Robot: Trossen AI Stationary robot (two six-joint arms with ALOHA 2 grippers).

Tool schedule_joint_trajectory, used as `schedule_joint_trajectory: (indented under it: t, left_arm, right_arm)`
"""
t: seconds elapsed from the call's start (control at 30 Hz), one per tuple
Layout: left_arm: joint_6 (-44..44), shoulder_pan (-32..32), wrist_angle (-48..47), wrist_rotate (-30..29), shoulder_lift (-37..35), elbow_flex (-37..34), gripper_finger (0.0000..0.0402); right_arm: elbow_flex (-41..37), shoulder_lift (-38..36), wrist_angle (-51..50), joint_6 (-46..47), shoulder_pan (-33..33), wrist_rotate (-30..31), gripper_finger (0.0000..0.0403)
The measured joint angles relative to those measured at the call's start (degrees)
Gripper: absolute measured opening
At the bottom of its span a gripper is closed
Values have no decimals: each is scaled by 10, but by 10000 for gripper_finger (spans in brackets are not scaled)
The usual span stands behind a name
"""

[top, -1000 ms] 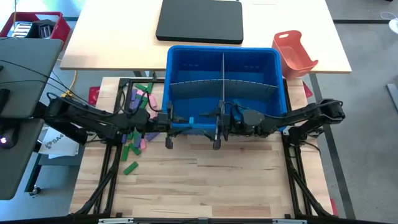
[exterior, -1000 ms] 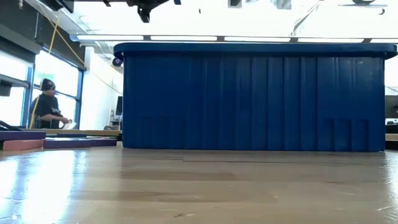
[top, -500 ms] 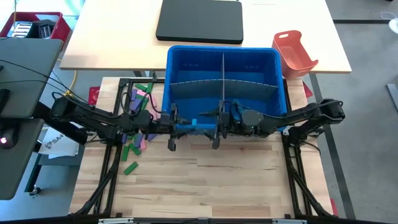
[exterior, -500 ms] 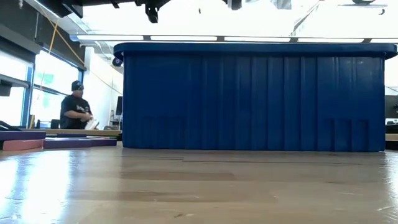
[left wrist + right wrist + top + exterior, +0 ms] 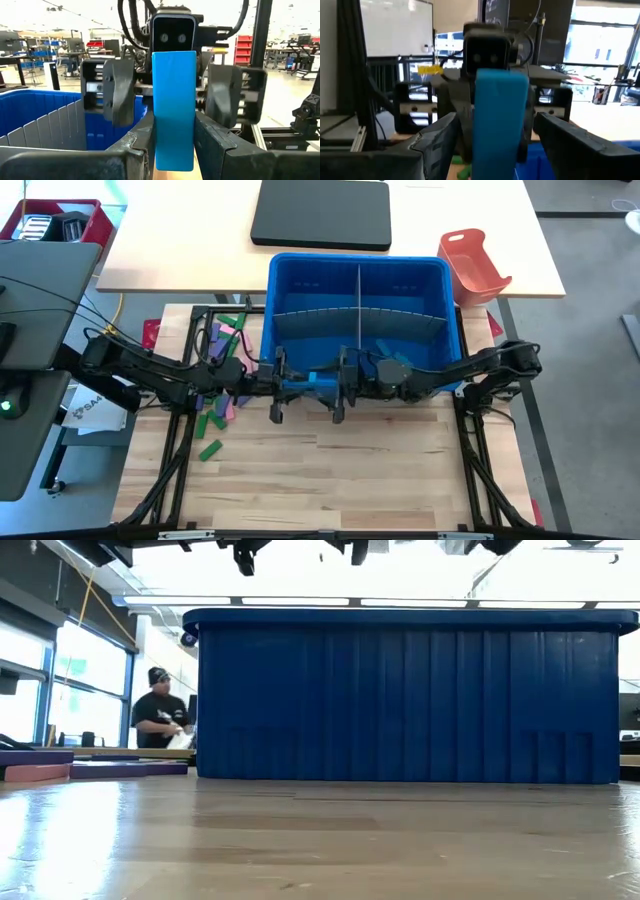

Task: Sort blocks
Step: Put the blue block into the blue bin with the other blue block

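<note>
My right gripper should close now. Its fingers are beside the light-blue block's loose end (image 5: 327,380) (image 5: 500,115). Closing now would catch it.
A light-blue block (image 5: 174,100) hangs in the air just in front of the blue bin's near wall (image 5: 400,385), with my left gripper (image 5: 293,383) shut on it. My right gripper (image 5: 338,387) faces it from the table's right and is open. Its two fingers (image 5: 117,95) stand on either side of the block's free end (image 5: 501,115), apart from it. More blocks (image 5: 222,395) in green, pink and purple lie in a heap on the table left of the bin. One green block (image 5: 210,450) lies nearer the front. My left gripper pinches the block's two long edges (image 5: 156,142) between its two fingers, at the end nearest the wrist. The fingers come level from the table's left and lie along the block. The block sticks out past them toward my right gripper, lifted clear of the table.
The blue bin (image 5: 355,310) has grey slotted dividers (image 5: 357,300) and fills the table's far middle (image 5: 410,700). An orange-red tray (image 5: 475,265) and a black mat (image 5: 322,212) lie on the desk behind. A person (image 5: 165,720) walks in the room beyond. Bare wood lies toward the near edge.
My right gripper has gone toward the table's left, up to the block held by my left gripper. Its open fingers now stand around the block's free end. The block and my left gripper have kept their place. The person in the room has walked on.
</note>
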Motion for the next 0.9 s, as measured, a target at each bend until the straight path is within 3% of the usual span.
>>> schedule_joint_trajectory:
  t: [0.23,0.57,0.7,0.9]
  left_arm:
    - [-1,0,-14,0,0,0,90]
    - [-11,-9,-24,-19,0,0,109]
    - [-11,-10,-39,-22,0,0,148]
    - [-11,-2,-95,-46,-21,0,192]
  right_arm:
    - [25,-3,-40,2,0,6,225]
    - [65,-5,-153,44,3,18,97]
    - [103,-14,-256,33,15,84,99]
    - [223,-46,-534,84,14,224,99]
